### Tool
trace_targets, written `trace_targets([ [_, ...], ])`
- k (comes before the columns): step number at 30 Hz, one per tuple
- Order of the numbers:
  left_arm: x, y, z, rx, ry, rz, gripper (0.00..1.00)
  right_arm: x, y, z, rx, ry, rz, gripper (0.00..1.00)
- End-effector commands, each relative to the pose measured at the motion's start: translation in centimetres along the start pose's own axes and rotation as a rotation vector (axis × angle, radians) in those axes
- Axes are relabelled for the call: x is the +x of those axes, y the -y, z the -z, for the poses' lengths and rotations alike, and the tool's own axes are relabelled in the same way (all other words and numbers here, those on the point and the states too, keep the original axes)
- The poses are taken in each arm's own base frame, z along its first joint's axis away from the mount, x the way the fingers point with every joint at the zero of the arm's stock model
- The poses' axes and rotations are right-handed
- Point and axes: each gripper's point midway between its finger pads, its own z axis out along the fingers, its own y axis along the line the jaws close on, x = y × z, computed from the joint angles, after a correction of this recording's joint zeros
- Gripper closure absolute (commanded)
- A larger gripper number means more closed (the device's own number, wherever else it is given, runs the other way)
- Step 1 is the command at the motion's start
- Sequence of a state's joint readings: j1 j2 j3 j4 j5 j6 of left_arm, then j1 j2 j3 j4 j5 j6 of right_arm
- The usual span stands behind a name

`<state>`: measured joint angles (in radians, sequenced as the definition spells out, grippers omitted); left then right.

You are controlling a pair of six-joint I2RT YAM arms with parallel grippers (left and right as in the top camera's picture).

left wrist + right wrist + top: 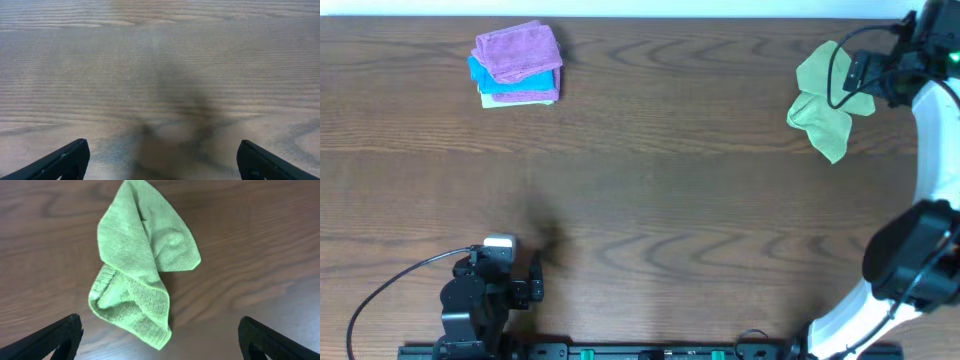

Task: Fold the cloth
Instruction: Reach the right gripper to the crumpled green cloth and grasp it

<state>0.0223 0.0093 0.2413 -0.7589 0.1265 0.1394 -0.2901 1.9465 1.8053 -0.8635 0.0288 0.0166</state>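
Note:
The rest of the cloth should stay free to spread for folding. My right gripper should next pinch the green cloth's doubled-over edge (pixel 832 144) (pixel 157 324) at its near end.
A crumpled light green cloth (pixel 825 105) lies on the wooden table at the far right; in the right wrist view the cloth (pixel 142 267) is bunched and partly doubled over. My right gripper (pixel 882 75) is open and empty, held just right of and above the cloth; its fingertips (pixel 160 339) spread wide on either side of the cloth's near end. My left gripper (pixel 525 285) is open and empty near the front left edge, over bare wood (pixel 160 157).
A stack of folded cloths (pixel 517 65), purple on top with blue and pale ones below, sits at the far left of the table. The table's back edge runs close behind the green cloth.

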Motion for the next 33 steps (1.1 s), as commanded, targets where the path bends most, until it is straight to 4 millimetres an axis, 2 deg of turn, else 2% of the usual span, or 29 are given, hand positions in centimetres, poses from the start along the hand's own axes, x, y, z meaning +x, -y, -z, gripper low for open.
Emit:
trace_targets([
  [1, -0.1, 0.0, 0.1, -0.001, 0.005, -0.020, 0.05, 0.0, 0.4, -2.2, -0.005, -0.016, -0.006, 0.01],
  [5, -0.1, 0.0, 0.1, -0.001, 0.005, -0.020, 0.05, 0.8, 0.8, -5.1, -0.027, -0.050, -0.066, 0.01],
  [11, -0.1, 0.0, 0.1, -0.001, 0.005, -0.020, 0.05, 2.7, 0.7, -8.3, -0.102, -0.125, -0.122, 0.01],
  [17, -0.1, 0.0, 0.1, -0.001, 0.005, -0.020, 0.05, 4.4, 0.0, -9.3, -0.175, -0.189, -0.141, 0.05],
  [26, -0.1, 0.0, 0.1, -0.001, 0.005, -0.020, 0.05, 6.7, 0.1, -10.6, -0.169, -0.249, -0.126, 0.06],
  [33, -0.1, 0.0, 0.1, -0.001, 0.005, -0.020, 0.05, 9.3, 0.2, -12.4, -0.165, -0.275, -0.131, 0.07],
])
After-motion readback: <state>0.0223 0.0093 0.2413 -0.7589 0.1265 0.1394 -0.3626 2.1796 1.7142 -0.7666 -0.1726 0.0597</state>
